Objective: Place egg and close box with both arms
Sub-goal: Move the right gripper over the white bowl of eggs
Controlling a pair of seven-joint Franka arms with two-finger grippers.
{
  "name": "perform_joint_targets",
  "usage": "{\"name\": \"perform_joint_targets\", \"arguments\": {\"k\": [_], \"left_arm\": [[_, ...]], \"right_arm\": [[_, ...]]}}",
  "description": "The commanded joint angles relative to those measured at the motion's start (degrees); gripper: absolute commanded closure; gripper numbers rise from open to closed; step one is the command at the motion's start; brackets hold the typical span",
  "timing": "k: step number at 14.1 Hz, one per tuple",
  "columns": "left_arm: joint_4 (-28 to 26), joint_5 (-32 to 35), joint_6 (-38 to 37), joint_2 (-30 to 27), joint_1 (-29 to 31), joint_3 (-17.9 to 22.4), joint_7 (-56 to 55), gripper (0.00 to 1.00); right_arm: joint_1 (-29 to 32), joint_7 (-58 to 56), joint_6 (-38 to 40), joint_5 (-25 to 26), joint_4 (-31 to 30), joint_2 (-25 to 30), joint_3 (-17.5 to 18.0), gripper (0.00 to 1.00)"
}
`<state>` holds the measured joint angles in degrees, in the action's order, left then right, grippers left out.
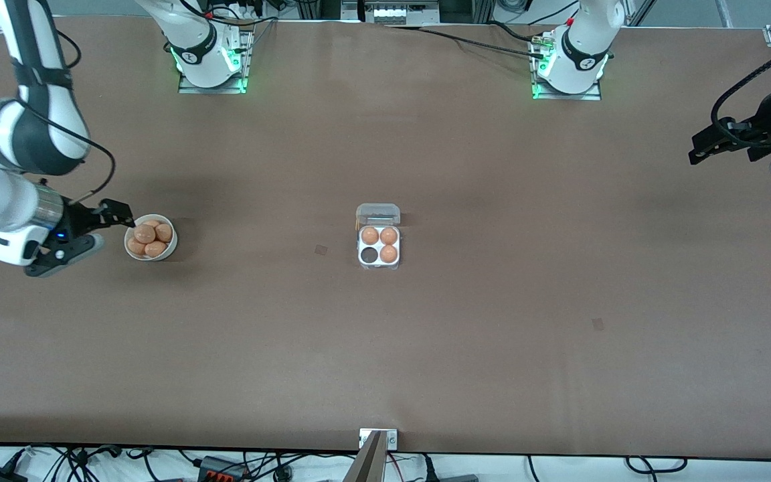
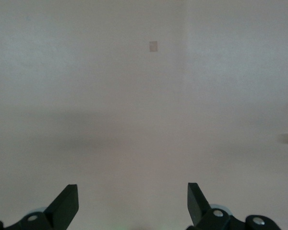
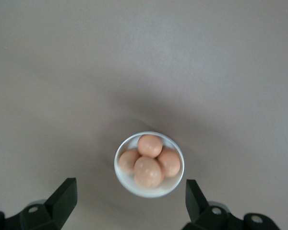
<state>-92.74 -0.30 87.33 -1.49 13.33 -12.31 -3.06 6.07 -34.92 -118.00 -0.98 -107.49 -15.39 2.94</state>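
Observation:
My right gripper is to take hold of the top brown egg in the bowl next, by the egg's rounded sides, to fill the box's dark empty cell.
The box [image 1: 379, 256] sits mid-table, its clear lid [image 1: 377, 214] open and lying back toward the robots. Three brown eggs [image 1: 379, 235] fill three cells; the fourth cell [image 1: 368, 255] is dark and empty. A round white bowl [image 1: 150, 256] with several brown eggs [image 1: 148, 237] stands toward the right arm's end; it also shows in the right wrist view [image 3: 149, 191]. My right gripper [image 1: 110, 226] is open and empty, just beside the bowl, with its fingertips [image 3: 67, 187] spread wide. My left gripper [image 1: 699, 150] is open and empty over bare table at the left arm's end, shown in the left wrist view [image 2: 133, 189].
Two small square marks lie on the brown table, one [image 1: 320, 250] beside the box and one [image 1: 597, 324] nearer the front camera; one shows in the left wrist view [image 2: 154, 46]. A metal bracket [image 1: 378, 438] sits at the table's front edge. The arm bases [image 1: 210, 60] stand along the top.

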Motion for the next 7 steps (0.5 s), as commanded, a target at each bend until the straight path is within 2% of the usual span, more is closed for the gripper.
{"name": "perform_joint_targets", "arguments": {"k": [1,3,5,7], "left_arm": [[1.43,0.82,-0.85,0.79,0.12,-0.34,0.77,0.0],[1.43,0.82,-0.85,0.79,0.12,-0.34,0.77,0.0],[1.43,0.82,-0.85,0.79,0.12,-0.34,0.77,0.0],[1.43,0.82,-0.85,0.79,0.03,-0.34,0.77,0.0]], "right_arm": [[1.05,-8.47,-11.77,-0.07,-10.17,2.29,0.13,0.0],[1.4,-13.92,-15.67,0.01,-13.7,2.12,0.13,0.0],[1.4,-24.53,-15.24,-0.07,-14.15,0.45,0.13,0.0],[3.15,-28.79,-15.68,-0.25,-15.38,-0.95,0.05,0.0]]}}
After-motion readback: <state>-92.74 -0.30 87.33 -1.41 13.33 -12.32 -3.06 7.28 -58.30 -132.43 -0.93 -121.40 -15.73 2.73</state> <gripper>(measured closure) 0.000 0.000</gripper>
